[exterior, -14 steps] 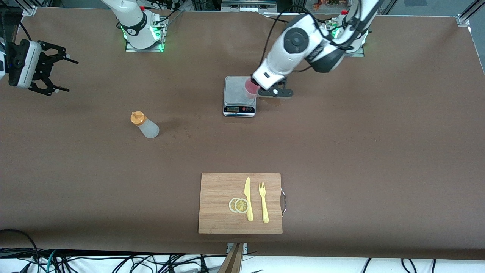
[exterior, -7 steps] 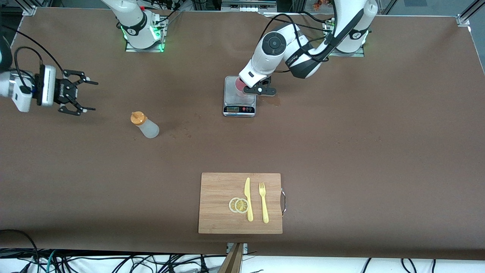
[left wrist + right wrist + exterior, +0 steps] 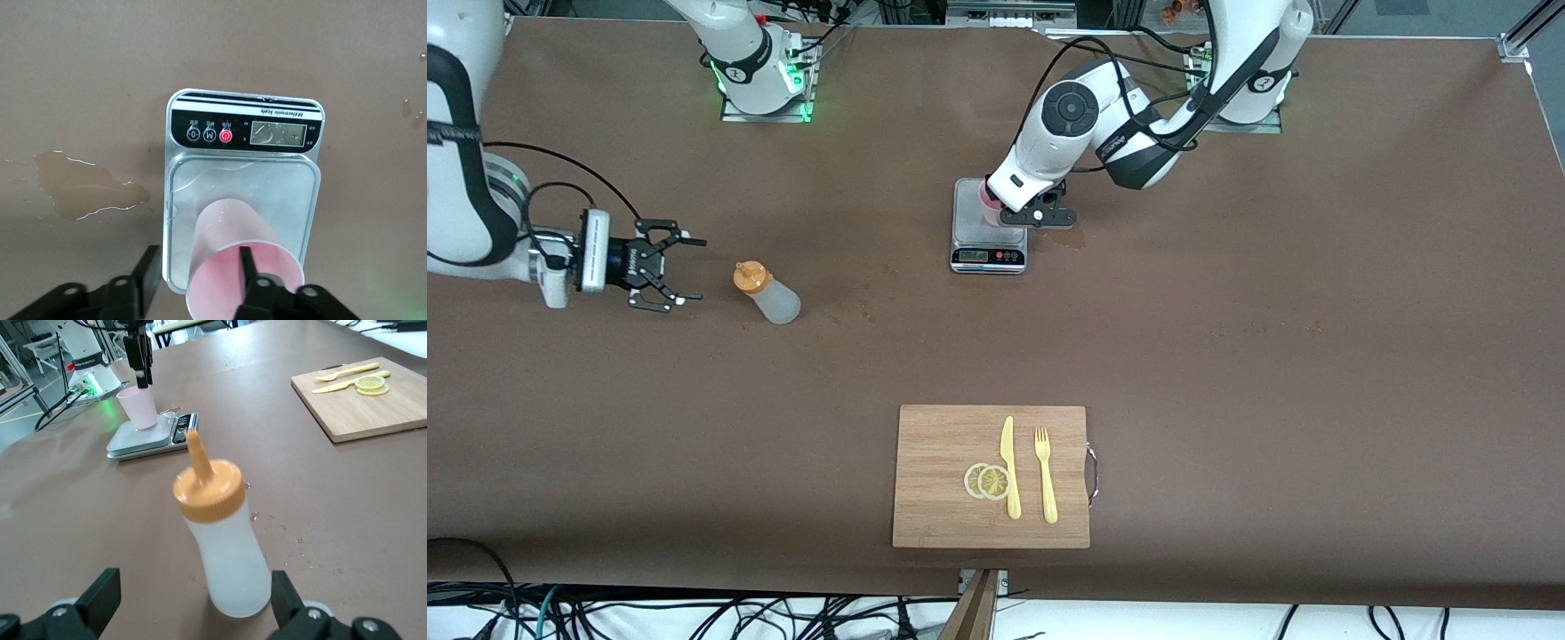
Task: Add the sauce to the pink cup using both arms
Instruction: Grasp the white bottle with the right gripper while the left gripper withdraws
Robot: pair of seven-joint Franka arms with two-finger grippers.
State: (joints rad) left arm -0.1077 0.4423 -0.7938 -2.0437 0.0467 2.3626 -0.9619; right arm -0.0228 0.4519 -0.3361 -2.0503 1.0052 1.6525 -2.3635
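The robot's right hand will next take hold of the bottle by its whitish body point(image 3: 778, 302), which leaves the bottle's orange nozzle point(image 3: 748, 272) free. The bottle can then pour sauce into the pink cup.
The sauce bottle point(image 3: 768, 296), whitish with an orange nozzle cap, stands on the table; it fills the right wrist view point(image 3: 223, 540). My right gripper point(image 3: 688, 272) is open and low beside it, toward the right arm's end, with the fingers point(image 3: 100, 590) apart from the bottle. The pink cup point(image 3: 989, 197) stands upright on a small scale point(image 3: 989, 256). My left gripper point(image 3: 1036, 216) is open over the cup point(image 3: 220, 230): one finger point(image 3: 245, 267) is inside it, the other outside, clear of its wall. The cup also shows in the right wrist view point(image 3: 139, 407).
A puddle point(image 3: 87, 190) lies on the table beside the scale point(image 3: 280, 200). A wooden cutting board point(image 3: 938, 462) with a yellow knife, a fork and lemon slices lies near the front edge. Both arm bases stand along the table's back edge.
My right gripper has swung in from the right arm's end of the table and dropped close to the sauce bottle. My left gripper has shifted with the pink cup over the scale.
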